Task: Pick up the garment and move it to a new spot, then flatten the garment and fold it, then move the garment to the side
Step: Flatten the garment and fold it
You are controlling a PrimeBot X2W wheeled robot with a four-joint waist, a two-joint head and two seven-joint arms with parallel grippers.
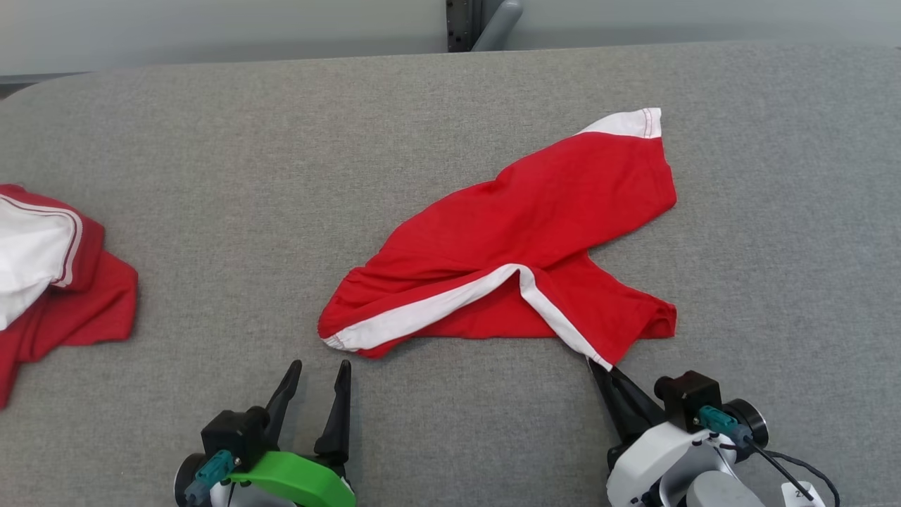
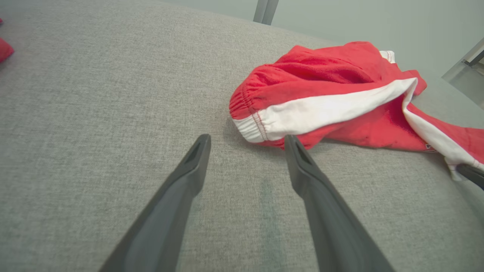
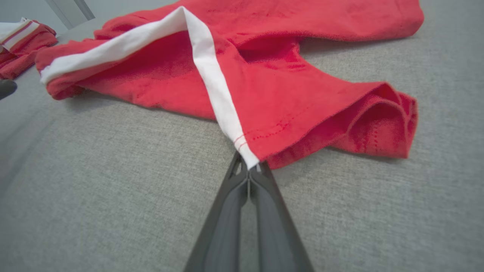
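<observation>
My left gripper grabs the white stripe's end at the waistband (image 1: 343,339) next. That end stands up off the table while the red cloth (image 1: 528,211) lies slack.
The garment (image 1: 535,232) is a pair of red shorts with white side stripes, lying rumpled in the middle of the grey table. My right gripper (image 1: 597,366) is shut on the hem corner at the end of a white stripe; the right wrist view shows the garment (image 3: 272,87) with its white tip pinched between the closed fingertips of the right gripper (image 3: 249,168). My left gripper (image 1: 320,366) stands open just short of the waistband end. In the left wrist view the garment (image 2: 332,94) lies ahead and to the right of the left gripper (image 2: 245,141), whose right fingertip sits at the cloth's edge.
A second red and white garment (image 1: 49,274) lies bunched at the table's left edge, also seen as the red pile (image 3: 20,45) in the right wrist view. The padded grey table (image 1: 211,176) ends at a pale wall behind, with a dark post (image 1: 464,24) there.
</observation>
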